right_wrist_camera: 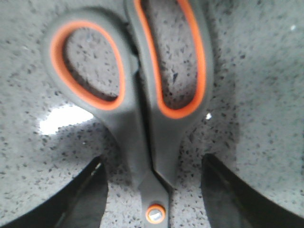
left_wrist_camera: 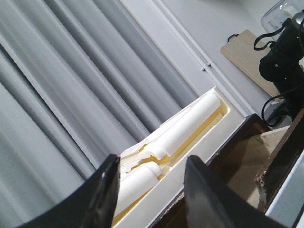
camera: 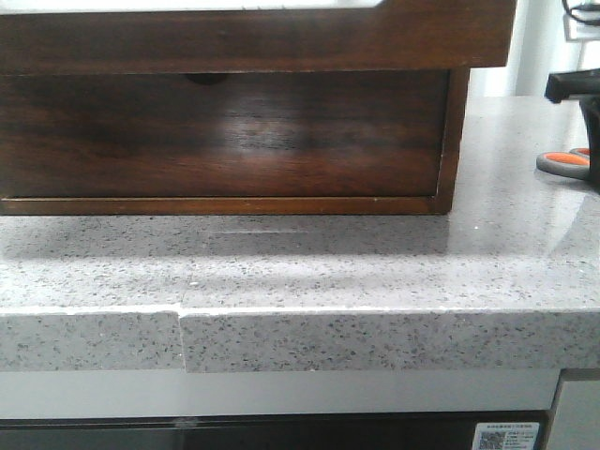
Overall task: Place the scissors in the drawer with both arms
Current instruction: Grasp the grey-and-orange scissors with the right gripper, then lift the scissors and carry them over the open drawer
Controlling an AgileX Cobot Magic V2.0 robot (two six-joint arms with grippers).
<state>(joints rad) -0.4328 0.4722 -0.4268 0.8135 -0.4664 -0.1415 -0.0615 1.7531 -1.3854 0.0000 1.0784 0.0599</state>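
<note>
My right gripper's fingers stand beside the grey handles, so it is time to close now, which would catch the scissors (camera: 565, 164).
The scissors (right_wrist_camera: 142, 95) lie flat on the speckled counter, with grey handles and orange-lined loops. My right gripper (right_wrist_camera: 154, 192) is open and straddles them near the pivot screw, with a gap on each side of its fingers (right_wrist_camera: 83, 199). In the front view the scissors (camera: 565, 164) show at the far right edge, under a dark part of my right arm (camera: 574, 86). The drawer (camera: 262, 37) is the upper dark wood front and stands out beyond the lower front. My left gripper (left_wrist_camera: 152, 164) is open and empty above the drawer's pale inside (left_wrist_camera: 156, 199).
The lower front (camera: 225, 136) has a half-round notch and sits in a brown cabinet frame (camera: 453, 141). White rolled items (left_wrist_camera: 190, 123) lie in the pale insert. Grey curtains (left_wrist_camera: 71, 85) hang behind. The counter's front edge (camera: 300, 337) runs across the view.
</note>
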